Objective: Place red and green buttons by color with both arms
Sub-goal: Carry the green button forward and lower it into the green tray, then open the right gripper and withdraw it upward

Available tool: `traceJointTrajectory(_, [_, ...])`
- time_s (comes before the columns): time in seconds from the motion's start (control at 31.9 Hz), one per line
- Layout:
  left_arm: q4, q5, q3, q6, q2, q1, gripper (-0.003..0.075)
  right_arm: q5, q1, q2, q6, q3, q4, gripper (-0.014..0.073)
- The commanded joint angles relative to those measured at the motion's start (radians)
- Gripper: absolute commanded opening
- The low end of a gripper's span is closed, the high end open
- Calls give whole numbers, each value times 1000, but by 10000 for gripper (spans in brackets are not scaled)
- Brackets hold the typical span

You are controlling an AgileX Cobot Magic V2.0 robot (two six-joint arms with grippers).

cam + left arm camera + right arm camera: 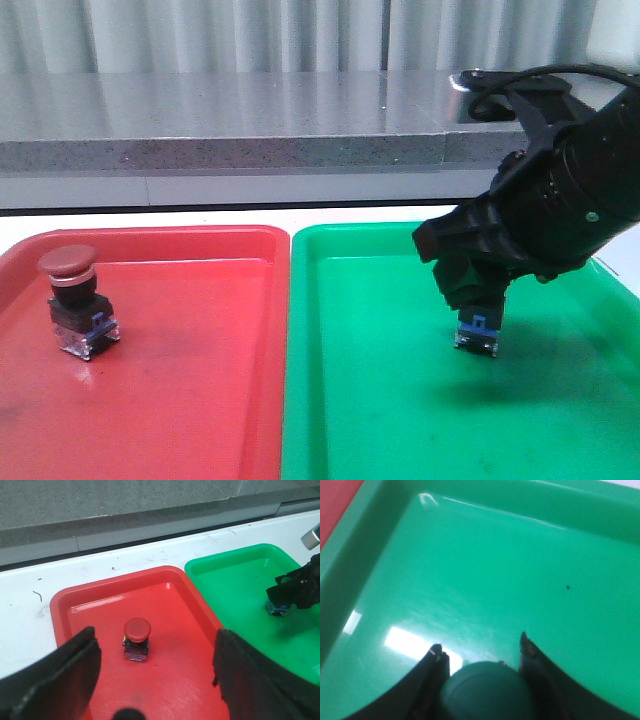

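The green button's blue-clear base [477, 337] is at the green tray's bottom, inside the green tray's rim. The green button would stand, so it is time to open my right gripper now.
The red button [75, 298] stands upright on the left part of the red tray [200, 400], also seen as the red button [136, 638]. My left gripper [155, 680] hovers over the near side of that tray, open wide and apart from the button, with nothing between its fingers [70, 672]. My right gripper [478, 300] is shut on the green button [487, 690]. Only its blue-clear base [477, 335] shows below the fingers, low over the green tray [380, 420]. Whether the base touches the tray floor I cannot tell.
The two trays sit side by side on a white table [30, 610], red on the left and green on the right. A grey stone ledge [220, 120] runs along the back. The right arm [570, 190] with its cables looms over the green tray's right side.
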Motion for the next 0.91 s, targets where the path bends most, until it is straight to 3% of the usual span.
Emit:
traceJointTrajectory(0.0, [-6, -71, -27, -1, 6, -7, 472, -65, -2, -18, -1, -22, 3, 265])
traceJointTrajectory(0.19, [-6, -71, -27, -1, 6, -7, 472, -51, -2, -17, -1, -22, 3, 310])
traceJointTrajectory(0.34, [-6, -71, -27, -1, 6, -7, 472, -39, -2, -17, -1, -24, 3, 512])
traceJointTrajectory(0.41, [-6, -71, -27, -1, 6, -7, 472, -35, -2, -23, -1, -25, 3, 549])
traceJointTrajectory(0.66, [-6, -71, -27, -1, 6, -7, 472, 80, -2, -179, -17, -25, -11, 541])
traceJointTrajectory(0.88, [-6, -71, -27, -1, 6, -7, 472, 308, -2, -441, -29, -39, -53, 541])
